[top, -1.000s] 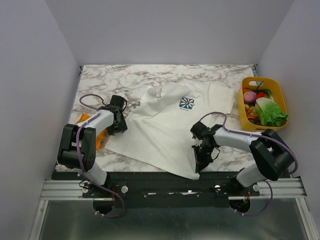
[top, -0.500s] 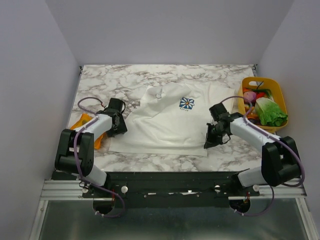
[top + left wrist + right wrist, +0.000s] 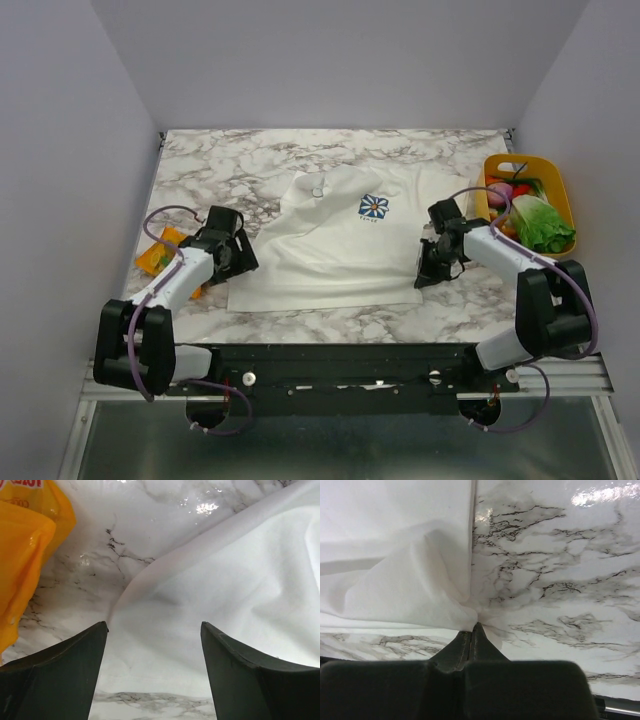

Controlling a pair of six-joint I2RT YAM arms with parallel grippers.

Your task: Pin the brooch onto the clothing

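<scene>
My left fingers are above the cloth (image 3: 225,590) and would miss it now, so my left gripper must go about 6 cm back toward my base and about 5 cm to the right before closing.
The white T-shirt (image 3: 330,250) lies spread flat on the marble table, its blue flower print (image 3: 373,207) on the chest. No dark green brooch shows in any view; a small pale round spot (image 3: 317,188) sits at the collar. My left gripper (image 3: 238,258) is open over the shirt's lower left corner; in the left wrist view (image 3: 154,625) the cloth (image 3: 225,590) lies between its spread fingers, untouched. My right gripper (image 3: 425,275) is at the shirt's right edge. In the right wrist view (image 3: 475,625) it is shut on a pinch of the cloth (image 3: 395,580).
A yellow basket (image 3: 544,172) with lettuce (image 3: 540,225) and other vegetables stands at the right edge. An orange packet (image 3: 160,255) lies left of the shirt and shows in the left wrist view (image 3: 25,555).
My right gripper has carried the shirt's lower right corner away from the front edge and to the right, so the hem now lies straight. My left gripper has shifted slightly nearer.
</scene>
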